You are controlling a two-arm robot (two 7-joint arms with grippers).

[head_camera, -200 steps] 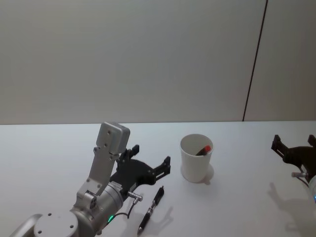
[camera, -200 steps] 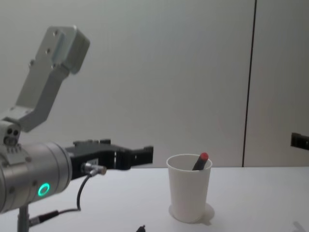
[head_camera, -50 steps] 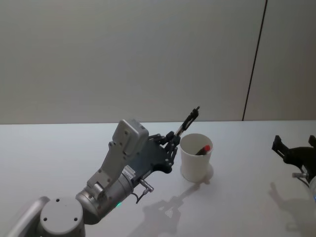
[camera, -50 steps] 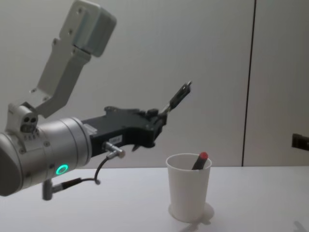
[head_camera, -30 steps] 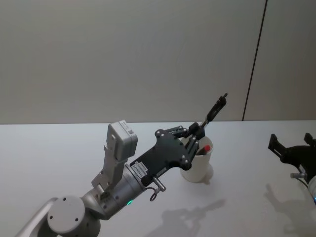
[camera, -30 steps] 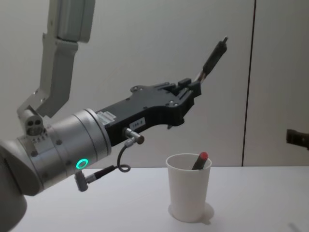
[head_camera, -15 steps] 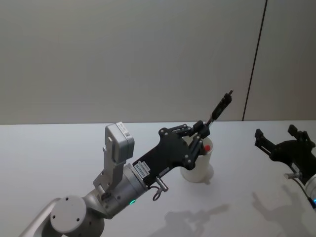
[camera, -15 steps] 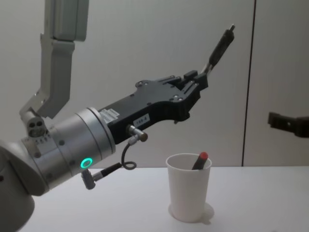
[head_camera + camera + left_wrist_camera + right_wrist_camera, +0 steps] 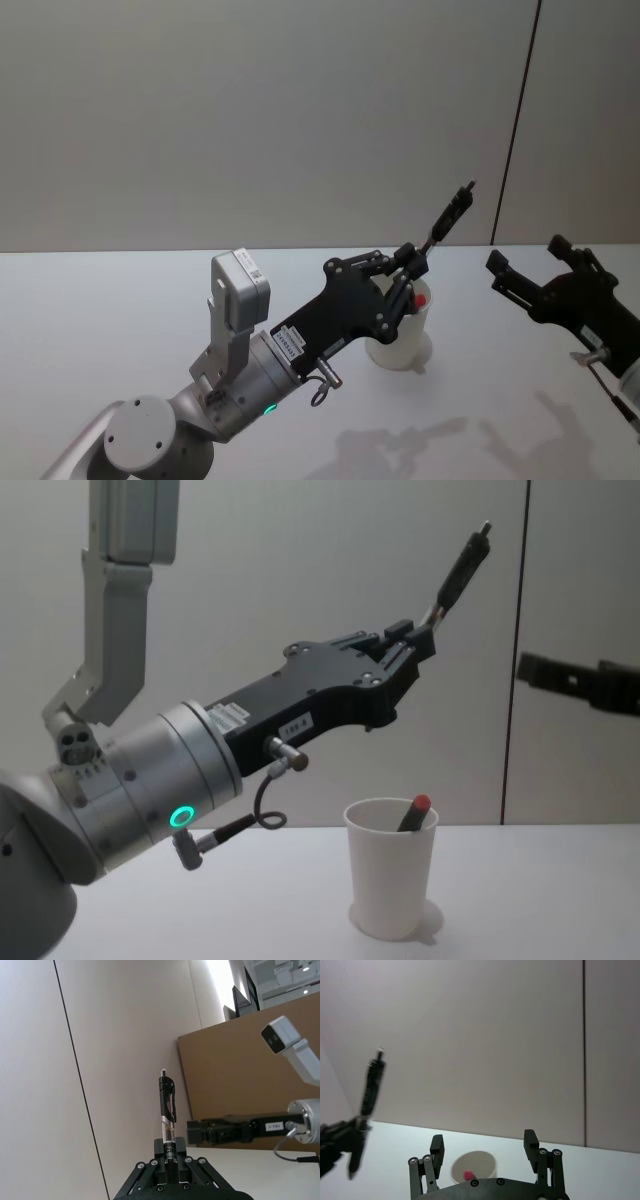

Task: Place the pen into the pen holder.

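Observation:
The fingers of my left gripper cover the pen's lower end, so my right gripper grabs the pen by its free upper clip end (image 9: pixel 466 568) (image 9: pixel 454 212) next.
My left gripper (image 9: pixel 409 264) is shut on the lower end of a black pen (image 9: pixel 451 218), which points up and to the right, high above the table. In the chest view the pen (image 9: pixel 459 564) rises from the left gripper (image 9: pixel 421 636) well above the pen holder (image 9: pixel 392 865), a white paper cup that has a red-tipped stick (image 9: pixel 417 808) in it. The pen holder (image 9: pixel 410 338) is partly hidden behind the left hand. My right gripper (image 9: pixel 528 256) hovers open to the pen's right, apart from it. In the right wrist view its fingers (image 9: pixel 436 1146) frame the pen holder (image 9: pixel 475 1164).
The white table (image 9: pixel 120 300) runs out to both sides of the cup and toward me. A plain wall with a dark vertical seam (image 9: pixel 515 120) stands behind. The left arm's silver body (image 9: pixel 130 800) takes up the near left.
My right gripper has come up and leftward toward the pen. The left gripper has lifted the pen slightly higher and to the right above the cup.

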